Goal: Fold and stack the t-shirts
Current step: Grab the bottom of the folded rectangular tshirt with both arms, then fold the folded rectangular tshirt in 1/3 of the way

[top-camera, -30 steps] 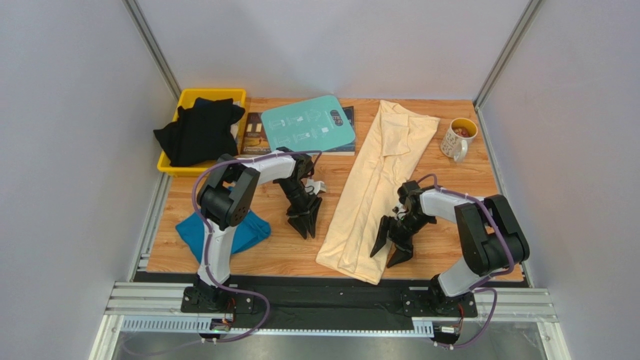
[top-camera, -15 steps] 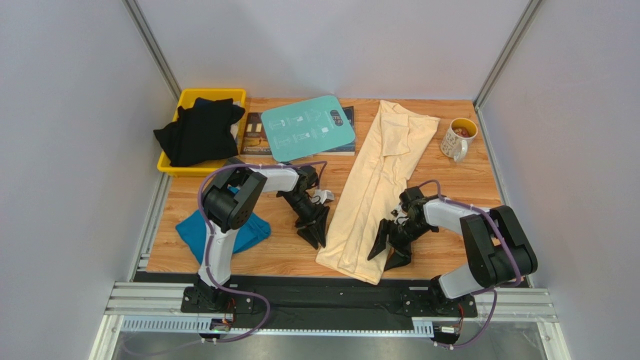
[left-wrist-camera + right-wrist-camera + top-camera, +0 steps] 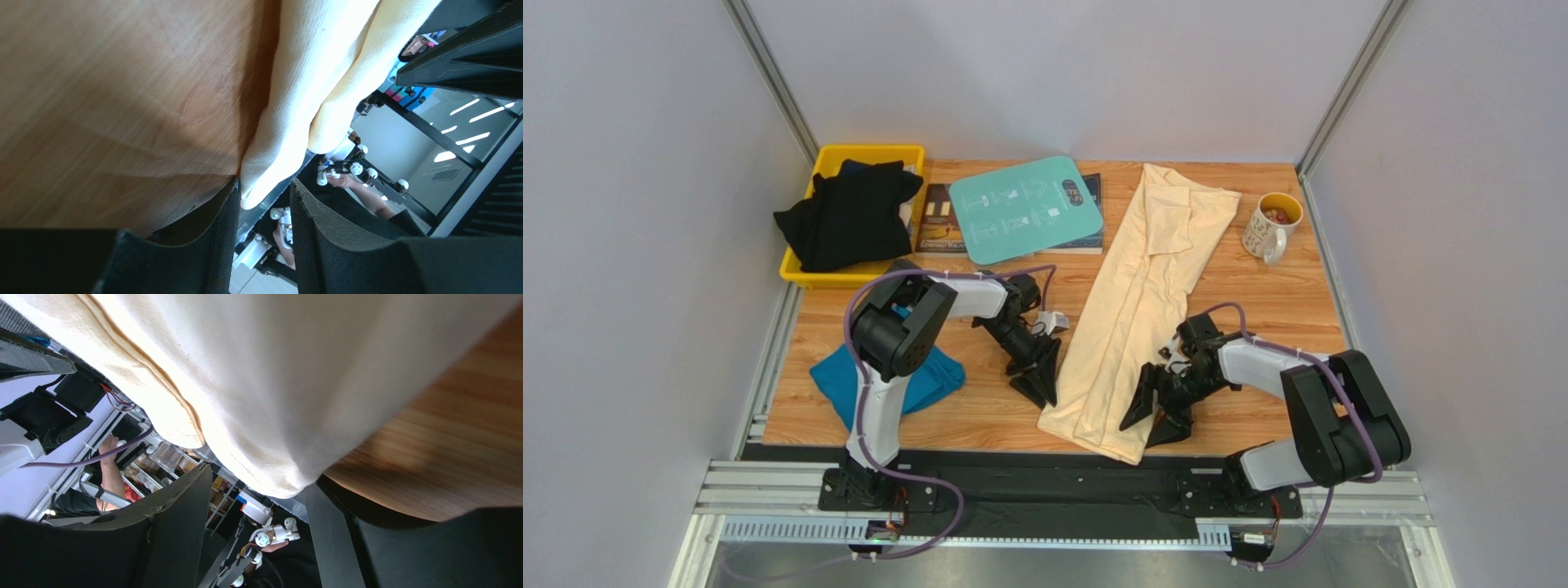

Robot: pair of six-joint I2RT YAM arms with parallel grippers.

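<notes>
My right gripper grabs the cream-yellow t-shirt's near-end edge next, opposite my left gripper, to fold that end over evenly.
A pale cream-yellow t-shirt (image 3: pixel 1136 294), folded lengthwise, lies diagonally across the table's middle. My left gripper (image 3: pixel 1039 382) is open at the left edge of its near end. In the left wrist view the shirt's corner (image 3: pixel 288 122) sits right at the gap between my fingertips (image 3: pixel 264 195). My right gripper (image 3: pixel 1154 413) is open at the right edge of the near end. In the right wrist view the hem (image 3: pixel 294 386) hangs just in front of the open gripper (image 3: pixel 258 490). A teal-blue t-shirt (image 3: pixel 840 377) lies folded at the near left. Black t-shirts (image 3: pixel 844 216) are heaped in a yellow tray (image 3: pixel 821 162).
A rigid teal board with white print (image 3: pixel 1026 206) lies on a large picture book at the back middle. A yellow-rimmed mug (image 3: pixel 1273 226) stands at the back right. The table's front edge (image 3: pixel 1014 451) runs just below both grippers.
My left gripper has moved right to the shirt's left edge. My right gripper has moved nearer and lower, to the shirt's near right edge. The shirt has not moved.
</notes>
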